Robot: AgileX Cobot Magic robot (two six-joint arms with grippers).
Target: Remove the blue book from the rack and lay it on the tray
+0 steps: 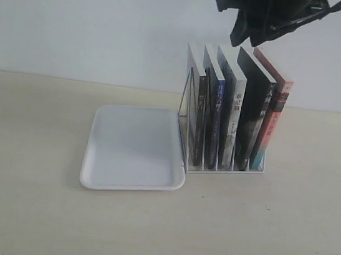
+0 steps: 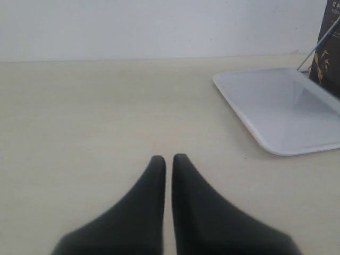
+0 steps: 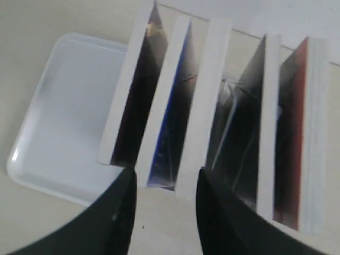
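Note:
Next, my right gripper grabs the blue book by its top edge (image 1: 213, 62) (image 3: 163, 98), since books stand close on both sides of the blue book.
The blue book (image 1: 216, 111) stands upright in the white wire rack (image 1: 227, 171), second slot from the tray side. In the right wrist view its blue cover (image 3: 171, 114) shows between white page edges. My right gripper (image 1: 245, 31) hangs open above the row of books, holding nothing. Seen from the right wrist, the right gripper (image 3: 166, 178) has its two fingers spread on either side of the blue book's top edge, apart from it. The empty white tray (image 1: 133, 145) lies flat against the rack's left side. My left gripper (image 2: 169, 159) is shut and empty, low over bare table away from the tray (image 2: 281, 106).
Several other books fill the rack, among them a black-spined book (image 1: 252, 110) and a red-spined book (image 1: 272, 122) at the right end. A white wall stands behind the beige table (image 1: 34, 210). The left arm does not show in the exterior view.

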